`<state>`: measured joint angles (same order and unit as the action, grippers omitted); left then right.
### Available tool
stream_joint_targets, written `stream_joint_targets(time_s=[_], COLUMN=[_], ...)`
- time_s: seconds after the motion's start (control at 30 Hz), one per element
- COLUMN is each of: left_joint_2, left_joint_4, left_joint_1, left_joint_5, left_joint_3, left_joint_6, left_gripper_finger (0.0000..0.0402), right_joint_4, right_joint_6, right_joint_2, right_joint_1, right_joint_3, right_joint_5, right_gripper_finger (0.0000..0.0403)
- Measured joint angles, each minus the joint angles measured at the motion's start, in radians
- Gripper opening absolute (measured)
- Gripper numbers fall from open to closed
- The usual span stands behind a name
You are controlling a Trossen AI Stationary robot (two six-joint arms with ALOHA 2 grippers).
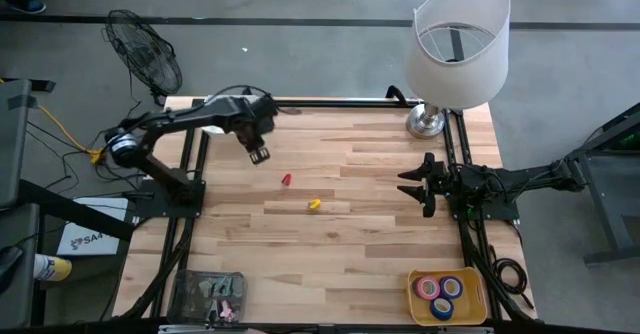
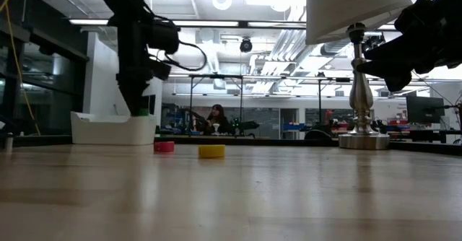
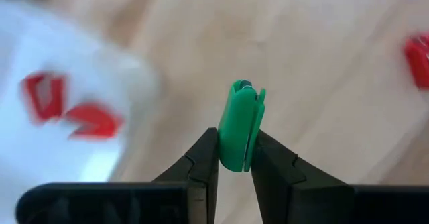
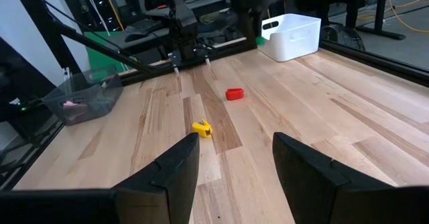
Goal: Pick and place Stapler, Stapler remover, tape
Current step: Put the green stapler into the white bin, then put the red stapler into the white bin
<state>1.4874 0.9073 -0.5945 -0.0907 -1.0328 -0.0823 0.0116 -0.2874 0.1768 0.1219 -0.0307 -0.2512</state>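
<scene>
The green stapler (image 3: 240,123) is over wood beside the bin's edge, so the left gripper should move it into the white bin (image 3: 74,110) before letting go of it.
My left gripper (image 1: 259,155) hangs over the table's far left part, pointing down, shut on a small green stapler. The same green piece shows in the low view (image 2: 143,112), beside a white bin (image 2: 112,129). A red stapler and a small yellow piece (image 1: 314,204) lie flat on the wood near the middle. Tape rolls (image 1: 440,292) lie in a yellow tray (image 1: 470,309) at the near right. My right gripper (image 1: 420,184) waits open at the right side, level, touching nothing. The green stapler is off the wood. My left gripper pinches the green stapler's two flat sides (image 3: 231,158) between its two fingers, at the end nearest the gripper. The fingers come from above, pointing down. The green stapler sticks out past the fingertips, lifted clear of the table.
The white bin (image 4: 291,36) holds red items (image 3: 67,110) and stands just beside my left gripper. A lamp (image 1: 455,44) stands at the far right corner. A clear container (image 1: 207,294) sits at the near left. Bare wood lies between the arms.
</scene>
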Motion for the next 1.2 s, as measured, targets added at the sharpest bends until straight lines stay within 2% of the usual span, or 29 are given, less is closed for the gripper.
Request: stream_joint_targets(time_s=[0.23, 0.4, 0.6, 0.73, 1.03, 1.2], left_joint_2=[-0.071, -0.063, -0.02, -0.002, 0.003, 0.003], left_joint_4=[0.098, 0.116, 0.106, 0.103, 0.075, 0.073], left_joint_1=[-0.129, -0.237, -0.343, -0.357, -0.363, -0.391], left_joint_5=[-0.111, -0.082, -0.053, -0.048, -0.112, -0.097], left_joint_3=[0.0, 0.0, 0.0, 0.0, -0.001, -0.001], left_joint_6=[0.219, 0.317, 0.327, 0.326, 0.345, 0.341], left_gripper_finger=[0.0063, 0.0064, 0.0069, 0.0097, 0.0198, 0.0227], right_joint_4=[0.0, 0.0, 0.0, 0.0, 0.0, 0.0], right_joint_6=[0.0, 0.0, 0.0, 0.0, 0.0, 0.0], right_joint_2=[0.0, 0.0, 0.0, 0.0, 0.0, 0.0], right_joint_1=[0.0, 0.0, 0.0, 0.0, 0.0, 0.0], right_joint_3=[0.0, 0.0, 0.0, 0.0, 0.0, 0.0], right_joint_5=[0.0, 0.0, 0.0, 0.0, 0.0, 0.0], right_gripper_finger=[0.0181, 0.0181, 0.0181, 0.0181, 0.0181, 0.0181])
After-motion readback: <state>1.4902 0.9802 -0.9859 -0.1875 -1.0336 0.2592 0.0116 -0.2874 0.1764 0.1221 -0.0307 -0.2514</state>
